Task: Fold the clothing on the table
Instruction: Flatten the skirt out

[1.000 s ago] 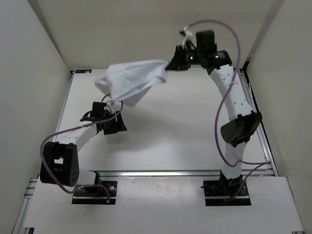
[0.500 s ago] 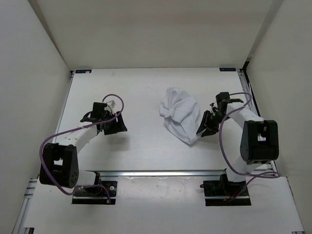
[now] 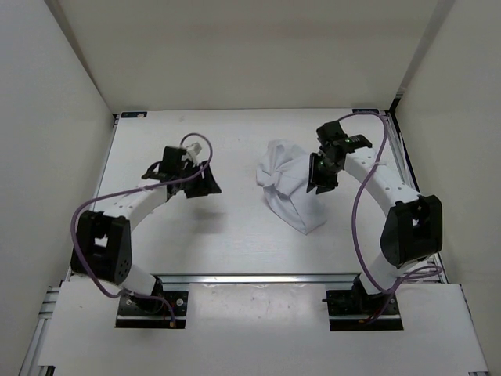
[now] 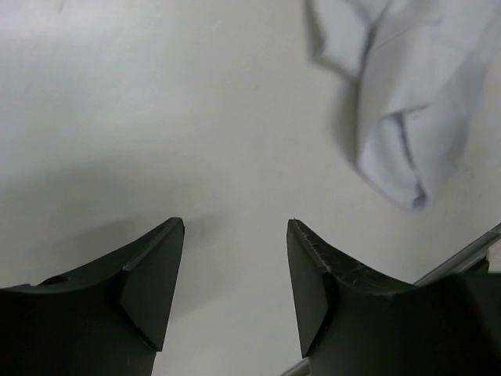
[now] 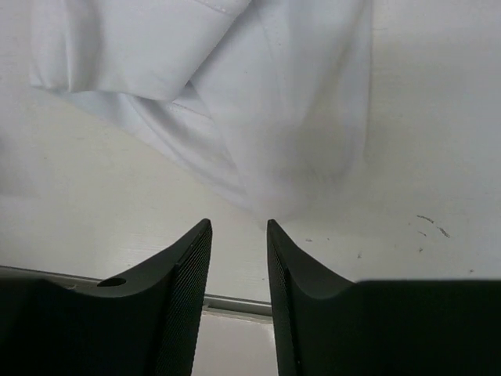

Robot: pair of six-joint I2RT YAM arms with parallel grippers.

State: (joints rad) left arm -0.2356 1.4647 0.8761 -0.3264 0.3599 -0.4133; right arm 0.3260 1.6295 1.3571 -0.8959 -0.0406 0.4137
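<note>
My left gripper grabs the clothing (image 3: pixel 288 190) next by the crumpled edge facing it, opposite my right gripper, to spread the clothing for folding.
The clothing (image 3: pixel 288 190) is a white, wrinkly heap lying crumpled on the table (image 3: pixel 235 243), right of centre. My right gripper (image 3: pixel 319 174) hovers at the heap's right edge. In the right wrist view its jaws stand open with a narrow gap and nothing between them (image 5: pixel 239 225), and the clothing (image 5: pixel 235 94) lies just beyond the tips. My left gripper (image 3: pixel 205 182) is to the left of the heap, apart from it. It is open and empty (image 4: pixel 235 227) above bare table, with the clothing (image 4: pixel 407 94) at the upper right of the left wrist view.
White walls enclose the table on three sides. An aluminium rail (image 3: pixel 266 277) runs along the near edge, with both arm bases in front of it. Purple cables (image 3: pixel 360 204) loop beside each arm. Small black marks (image 3: pixel 133 114) sit at the far corners.
The right gripper held the clothing in the air at the back, then let it go; it now lies heaped on the table. The left gripper has moved right towards it.
</note>
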